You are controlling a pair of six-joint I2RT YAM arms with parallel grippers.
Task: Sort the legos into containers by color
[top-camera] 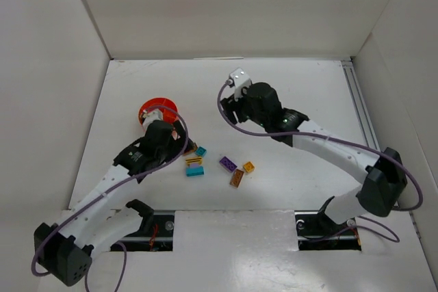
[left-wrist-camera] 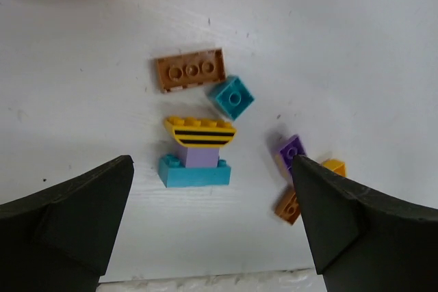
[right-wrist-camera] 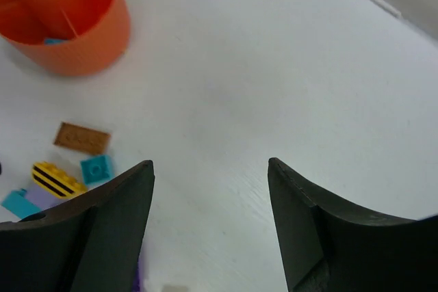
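I need to reach the small teal lego with my left gripper and grab its opposite sides. Its ends will stay free, so it can drop into the bowl [top-camera: 149, 109] by color.
The orange-red bowl [top-camera: 149, 109] stands left of centre; the right wrist view shows it [right-wrist-camera: 75, 39] split into compartments, with a teal piece inside. The legos lie in a loose group in front of it. They are a brown plate [left-wrist-camera: 190, 70], a teal brick [left-wrist-camera: 231, 98], and a stack of a yellow striped piece [left-wrist-camera: 200, 132] on lilac on a teal brick [left-wrist-camera: 195, 172]. To their right are a purple brick [left-wrist-camera: 291, 151], a yellow one [left-wrist-camera: 334, 167] and an orange-brown one [left-wrist-camera: 287, 204]. My left gripper [left-wrist-camera: 212, 162] hangs open and empty over the stack. My right gripper [right-wrist-camera: 210, 162] is open and empty over bare table.
White walls close in the table on the left, back and right. A metal rail [top-camera: 359, 111] runs along the right edge. The arm bases and their cut-outs [top-camera: 154, 227] sit at the near edge.
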